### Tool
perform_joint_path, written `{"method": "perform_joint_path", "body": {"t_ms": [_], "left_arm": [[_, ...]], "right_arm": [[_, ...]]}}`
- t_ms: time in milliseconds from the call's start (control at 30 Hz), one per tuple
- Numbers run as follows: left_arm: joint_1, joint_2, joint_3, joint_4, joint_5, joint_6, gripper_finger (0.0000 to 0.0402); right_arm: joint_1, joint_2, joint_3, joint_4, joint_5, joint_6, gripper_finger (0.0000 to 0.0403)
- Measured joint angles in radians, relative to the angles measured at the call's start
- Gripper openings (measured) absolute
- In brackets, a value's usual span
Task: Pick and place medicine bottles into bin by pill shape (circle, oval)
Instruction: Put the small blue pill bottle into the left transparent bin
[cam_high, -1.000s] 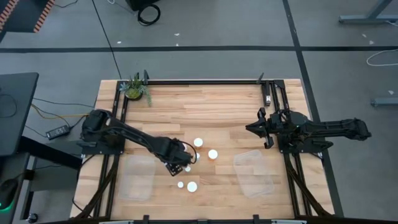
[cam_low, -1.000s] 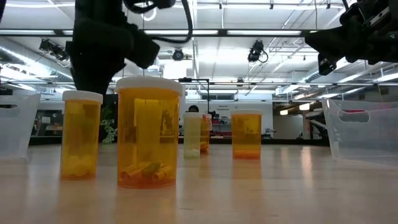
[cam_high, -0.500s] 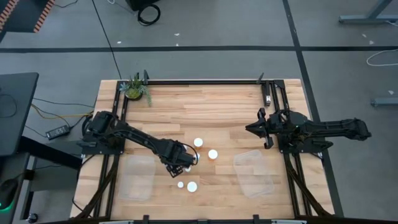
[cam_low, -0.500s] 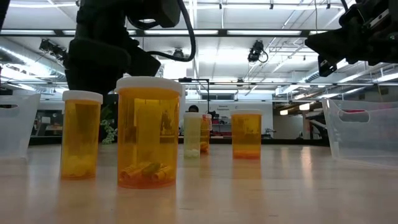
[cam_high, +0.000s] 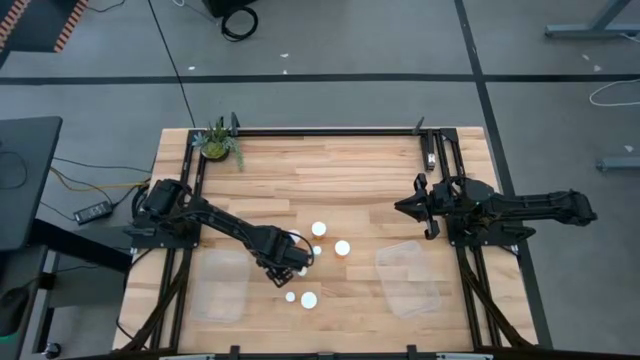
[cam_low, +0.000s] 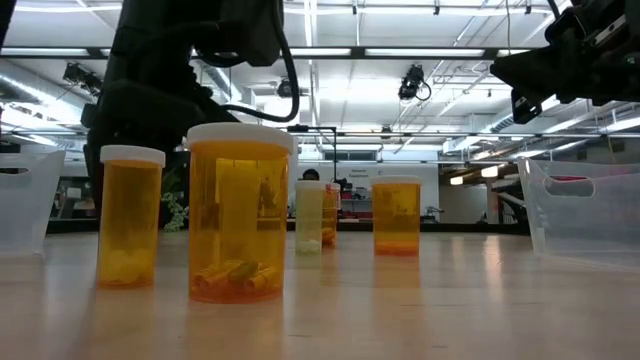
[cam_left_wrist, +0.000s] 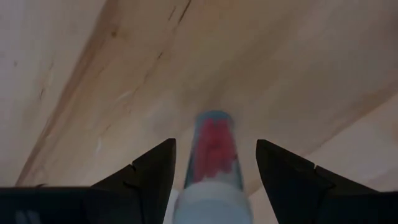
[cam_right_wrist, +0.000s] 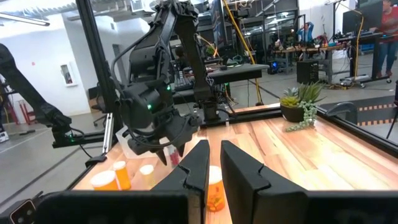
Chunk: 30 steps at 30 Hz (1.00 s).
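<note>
The pink pill bottle needs to be sorted into a bin, so my left gripper needs to grab the bottle's body next, below the white cap.
My left gripper (cam_high: 294, 266) is open and points down near the middle of the table. Its two fingers (cam_left_wrist: 153, 168) stand on either side of a narrow medicine bottle (cam_left_wrist: 213, 158) without touching it. The bottle has a white cap (cam_left_wrist: 208, 202) and reddish pills. Other white-capped bottles (cam_high: 319, 229) (cam_high: 342, 247) (cam_high: 309, 299) stand upright on the table. In the low view they show orange bodies (cam_low: 240, 212) (cam_low: 131, 215) (cam_low: 397, 215). My right gripper (cam_high: 405, 207) waits partly open above the table's right side, and it also shows in the right wrist view (cam_right_wrist: 214, 163).
A clear bin (cam_high: 222, 285) sits at the near left. A second clear bin (cam_high: 408, 278) sits at the near right. A green potted plant (cam_high: 218, 142) stands at the far left corner. Black frame rails (cam_high: 330, 131) run along the table's far edge and both sides.
My left gripper has gone down and a little toward the table's near left, over the narrow bottle. The bottles have stayed in place.
</note>
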Motion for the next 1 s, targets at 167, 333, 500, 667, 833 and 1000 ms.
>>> {"method": "perform_joint_path", "body": {"t_ms": [167,333,500,667,833,1000], "left_arm": [[0.000,0.000,0.000,0.050,0.000,-0.006,0.0229],[0.000,0.000,0.000,0.053,0.031,-0.025,0.0207],[-0.001,0.000,0.000,0.054,0.045,-0.025,0.0167],[0.000,0.000,0.000,0.054,0.047,-0.024,0.0125],[0.000,0.000,0.000,0.054,0.086,-0.016,0.0101],[-0.008,0.000,0.000,0.056,0.170,-0.036,0.0112]], "right_arm": [[0.000,0.000,0.000,0.000,0.000,0.000,0.0047],[0.000,0.000,0.000,0.001,0.000,0.000,0.0047],[0.000,0.000,0.000,0.001,0.000,-0.001,0.0047],[0.000,0.000,0.000,0.001,0.000,-0.001,0.0047],[0.000,0.000,0.000,0.001,0.000,-0.001,0.0047],[0.000,0.000,0.000,0.001,0.000,0.000,0.0047]]}}
